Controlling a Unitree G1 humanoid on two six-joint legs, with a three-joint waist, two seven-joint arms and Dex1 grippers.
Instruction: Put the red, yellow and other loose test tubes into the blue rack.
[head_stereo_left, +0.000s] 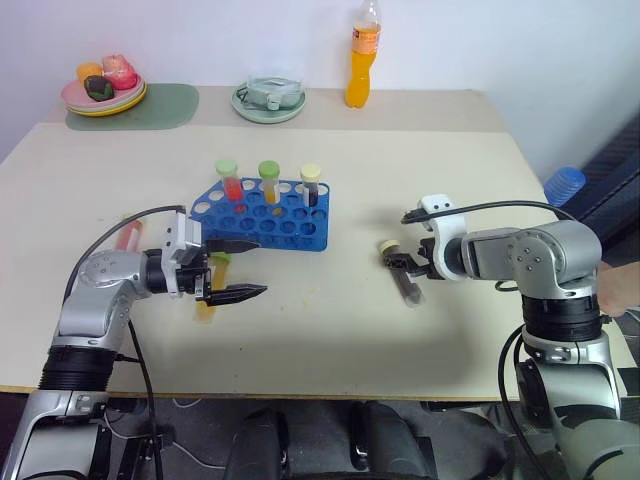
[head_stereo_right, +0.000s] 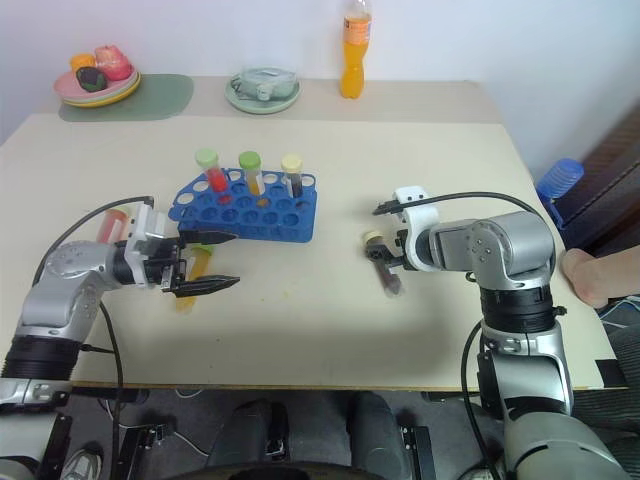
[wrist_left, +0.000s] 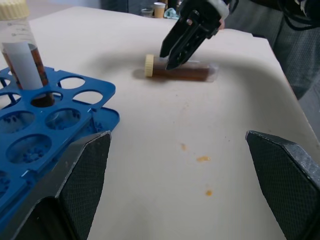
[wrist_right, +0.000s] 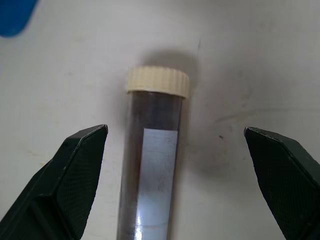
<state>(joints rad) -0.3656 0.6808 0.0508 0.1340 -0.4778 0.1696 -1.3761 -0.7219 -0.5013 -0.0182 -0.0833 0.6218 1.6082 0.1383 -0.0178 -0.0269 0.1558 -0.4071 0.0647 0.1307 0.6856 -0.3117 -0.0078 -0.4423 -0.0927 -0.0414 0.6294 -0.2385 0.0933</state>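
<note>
My right gripper's fingers are down both sides of the brown tube's body below the cream cap. They would hold the tube now, so I will close.
The blue rack (head_stereo_left: 270, 222) stands left of centre with three capped tubes upright in its back row. Three loose test tubes lie on the table. The brown one with a cream cap (wrist_right: 150, 165) lies right of centre, and my right gripper (head_stereo_left: 403, 262) hangs open just above it, a finger on each side. The yellow one (head_stereo_left: 205, 308) lies in front of the rack, under my left gripper (head_stereo_left: 238, 270), which is open and points level to the right. The red one (head_stereo_left: 128, 236) lies at the far left, behind my left wrist.
At the table's back stand an orange drink bottle (head_stereo_left: 363, 55), a pale green dish (head_stereo_left: 268, 102) and a plate of food (head_stereo_left: 103, 92) on a green mat. Small orange spots mark the tabletop (wrist_left: 202, 159) between the rack and the brown tube.
</note>
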